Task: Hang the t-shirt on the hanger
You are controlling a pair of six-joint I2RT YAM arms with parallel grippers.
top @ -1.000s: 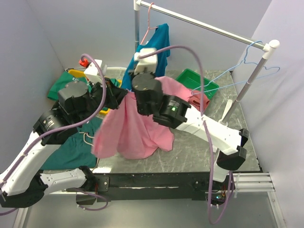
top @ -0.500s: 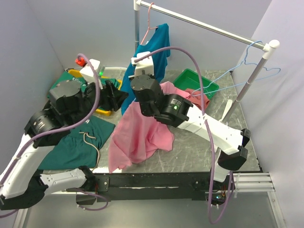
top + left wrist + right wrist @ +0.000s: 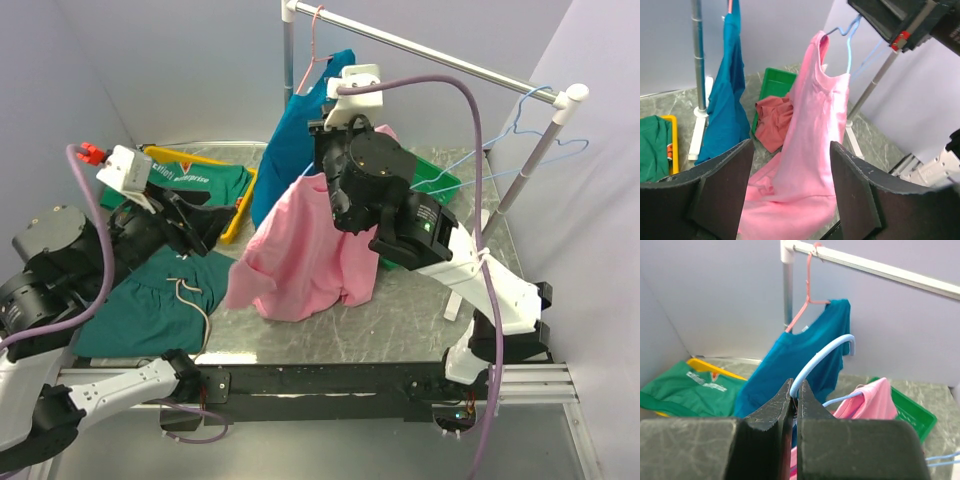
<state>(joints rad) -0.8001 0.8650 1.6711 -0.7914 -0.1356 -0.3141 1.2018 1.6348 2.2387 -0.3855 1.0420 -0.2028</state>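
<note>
The pink t-shirt's near shoulder (image 3: pixel 302 189) (image 3: pixel 841 83) will be grabbed next by my left gripper, which keeps the t-shirt on the hanger and the hanger's hook free for the bar.
The pink t-shirt (image 3: pixel 310 250) hangs from the light-blue hanger (image 3: pixel 825 355), its hem bunched on the table. My right gripper (image 3: pixel 796 385) is shut on the hanger's wire just below the hook and holds it up near the rail; in the top view that gripper (image 3: pixel 328 140) sits above the shirt's collar. One blue shoulder wire runs into the pink collar (image 3: pixel 872 395). My left gripper (image 3: pixel 790 145) is open and empty, standing back to the left of the t-shirt (image 3: pixel 812 125). In the top view the left gripper (image 3: pixel 205 225) is well apart from the cloth.
A teal-blue shirt (image 3: pixel 290 150) hangs on a pink hanger from the rail (image 3: pixel 430 50). Spare blue hangers (image 3: pixel 530 120) hang at the rail's right end. A green bin (image 3: pixel 440 182) holds a rose-red garment (image 3: pixel 772 120). Dark green clothes (image 3: pixel 150 310) and a yellow tray (image 3: pixel 238 205) lie at left.
My left gripper opened, let go of the pink t-shirt and drew back to the left. My right arm lifted the hanger and shirt up and back toward the rail.
</note>
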